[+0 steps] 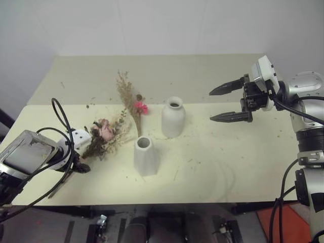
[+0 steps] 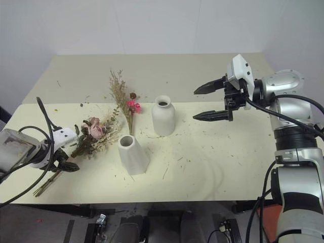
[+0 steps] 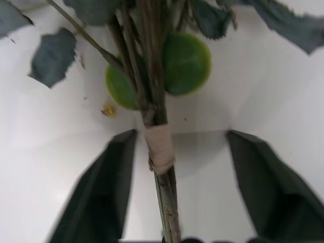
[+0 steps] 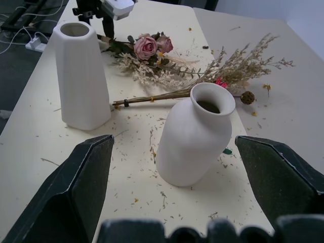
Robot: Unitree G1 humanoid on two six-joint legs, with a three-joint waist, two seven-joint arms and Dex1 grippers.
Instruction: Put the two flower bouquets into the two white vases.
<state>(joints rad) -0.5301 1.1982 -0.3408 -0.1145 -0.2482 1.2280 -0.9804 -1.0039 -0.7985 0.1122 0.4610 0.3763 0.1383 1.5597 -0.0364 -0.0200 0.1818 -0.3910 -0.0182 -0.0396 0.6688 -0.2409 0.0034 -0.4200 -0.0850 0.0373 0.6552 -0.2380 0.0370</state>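
The stem ends need to stay free to go into the rounded vase, so my left gripper should reach the rose bouquet and grab it by its taped band (image 3: 160, 148).
The pale pink rose bouquet (image 1: 105, 132) lies on the table at the left, stems pointing toward the front left. My left gripper (image 3: 180, 134) points down over those stems. It is open, and its black fingers (image 3: 101, 187) stand apart on either side of the taped stem (image 3: 161, 147). The tan grassy bouquet with a magenta daisy (image 1: 132, 104) lies behind it. The faceted white vase (image 1: 145, 156) stands upright near the front, and the rounded vase (image 1: 173, 118) stands upright behind it. My right gripper (image 1: 211, 105) hovers open to the right of the rounded vase, holding nothing.
The cream table (image 1: 228, 167) is strewn with small dried bits. Thin loose twigs (image 2: 45, 185) lie near the faceted vase. Black cables (image 1: 58, 114) loop over my left wrist. A white wall stands behind the table.
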